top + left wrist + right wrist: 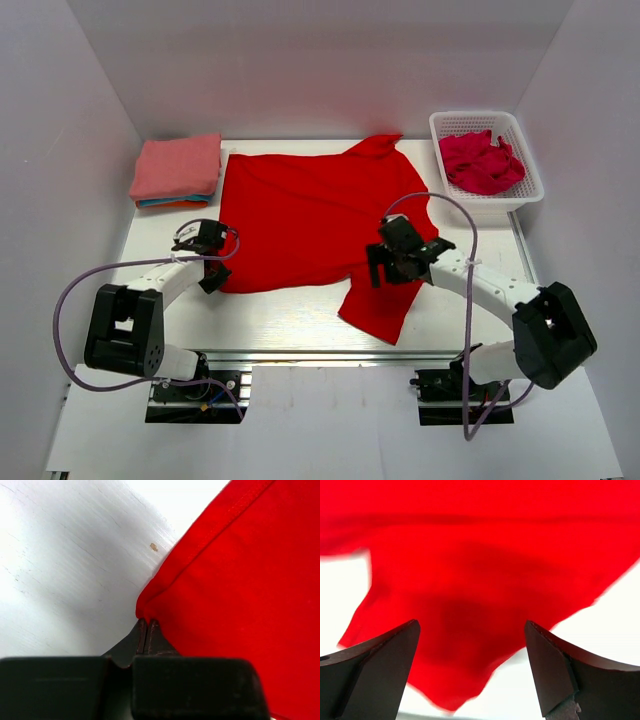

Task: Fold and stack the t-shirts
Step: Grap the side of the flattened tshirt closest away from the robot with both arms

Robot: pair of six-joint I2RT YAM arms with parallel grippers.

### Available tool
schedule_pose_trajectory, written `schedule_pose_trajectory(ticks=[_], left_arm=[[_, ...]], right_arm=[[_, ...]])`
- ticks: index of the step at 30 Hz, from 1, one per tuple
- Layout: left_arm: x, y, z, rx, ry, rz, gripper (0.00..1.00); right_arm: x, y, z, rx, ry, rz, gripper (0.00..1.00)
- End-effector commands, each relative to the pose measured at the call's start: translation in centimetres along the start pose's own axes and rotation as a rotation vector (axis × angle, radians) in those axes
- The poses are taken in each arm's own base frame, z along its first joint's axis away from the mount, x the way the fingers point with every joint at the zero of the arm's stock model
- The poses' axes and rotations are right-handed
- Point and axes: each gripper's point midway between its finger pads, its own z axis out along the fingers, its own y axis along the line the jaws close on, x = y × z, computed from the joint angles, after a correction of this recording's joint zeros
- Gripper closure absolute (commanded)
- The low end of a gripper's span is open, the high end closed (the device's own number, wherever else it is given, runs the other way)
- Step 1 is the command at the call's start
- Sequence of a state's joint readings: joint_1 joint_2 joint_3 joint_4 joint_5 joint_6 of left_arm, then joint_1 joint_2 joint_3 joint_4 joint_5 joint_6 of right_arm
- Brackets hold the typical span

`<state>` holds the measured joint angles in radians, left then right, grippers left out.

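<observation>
Next, my right gripper grabs the red t-shirt by the near sleeve's end to fold it, while my left gripper keeps the t-shirt's corner.
A bright red t-shirt point(310, 215) lies spread flat on the white table point(280, 315), one sleeve pointing to the near right. My left gripper point(215, 278) sits at the shirt's near-left corner. In the left wrist view the left gripper point(145, 625) is shut, with the corner of the red t-shirt point(235, 580) pinched at its tips. My right gripper point(395, 262) hovers over the shirt's right side. The right wrist view shows the right gripper point(471, 627) open above the red cloth point(470, 570), with nothing between its fingers. Folded t-shirts point(178, 165) are stacked at the back left, salmon-pink on top.
A white lattice basket point(470, 118) at the back right holds crumpled crimson-pink t-shirts point(480, 163). White walls enclose the table on three sides. Bare tabletop shows along the near edge, in front of the red shirt.
</observation>
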<state>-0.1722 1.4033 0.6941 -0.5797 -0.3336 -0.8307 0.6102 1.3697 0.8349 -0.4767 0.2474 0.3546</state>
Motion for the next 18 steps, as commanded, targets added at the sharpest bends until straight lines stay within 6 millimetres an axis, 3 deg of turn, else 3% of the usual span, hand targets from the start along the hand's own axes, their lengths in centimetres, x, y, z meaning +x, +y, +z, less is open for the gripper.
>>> schedule_pose_trajectory(ticks=[1,3,11,15,16,18], left_arm=[[-0.9,0.3,-0.4,0.003,-0.048,0.011,1.0],[-1.5,-0.1,-0.7,0.022,-0.067,0.022,1.0],[-1.7,-0.3,-0.7,0.023,-0.067,0.022,1.0],[-1.5,-0.1,-0.6,0.022,-0.067,0.033,1.0],[-1.4,0.0,-0.6,0.022,-0.067,0.033,1.0],[-1.6,0.0,-0.8,0.029,-0.074,0.029,1.0]], right_arm=[[4.1,1.9,-1.8,-0.076,0.121,-0.072,0.1],[7.0,3.6,-2.5,-0.112,0.189,-0.191,0.1],[11.3,6.9,-3.6,-0.196,0.28,-0.349,0.16],[13.1,5.9,-3.3,-0.117,0.313,-0.348,0.21],[13.1,6.0,-3.2,-0.122,0.303,-0.335,0.31],[14.7,5.8,-2.9,-0.134,0.35,-0.332,0.36]])
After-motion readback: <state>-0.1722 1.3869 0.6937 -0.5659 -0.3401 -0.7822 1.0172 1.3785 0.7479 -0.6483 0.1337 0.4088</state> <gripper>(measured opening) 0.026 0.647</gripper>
